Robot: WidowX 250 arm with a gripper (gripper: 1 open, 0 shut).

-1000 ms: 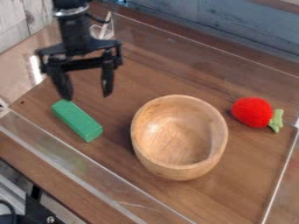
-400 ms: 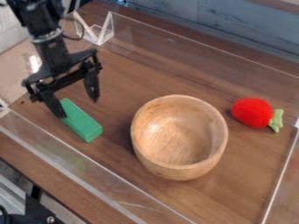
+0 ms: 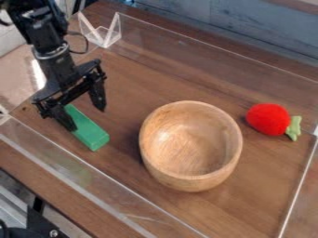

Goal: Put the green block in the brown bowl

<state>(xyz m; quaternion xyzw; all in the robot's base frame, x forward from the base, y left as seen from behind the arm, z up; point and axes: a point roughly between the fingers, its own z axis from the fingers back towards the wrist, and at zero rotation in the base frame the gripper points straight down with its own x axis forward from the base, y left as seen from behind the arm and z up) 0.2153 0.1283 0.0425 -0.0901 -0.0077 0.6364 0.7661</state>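
Observation:
My fingers hover above the green block's upper end, where closing now would miss the block, so it is too early to close; the gripper lowers first.
The green block (image 3: pixel 89 132) lies flat on the wooden table at the left, a bright green bar angled toward the lower right. My gripper (image 3: pixel 76 110) points straight down over its upper end, open, with one finger on each side of the bar. I cannot tell whether the fingers touch it. The brown bowl (image 3: pixel 191 144) stands upright and empty to the right of the block, about a hand's width away.
A red strawberry toy (image 3: pixel 270 119) with green leaves lies right of the bowl. A clear plastic wall (image 3: pixel 149 200) rims the table along the front and sides. A clear holder (image 3: pixel 107 33) stands at the back left.
The gripper has moved left and down from above the table to straddle the block's upper end, rolling its fingers as it came. Block, bowl and toy have not moved.

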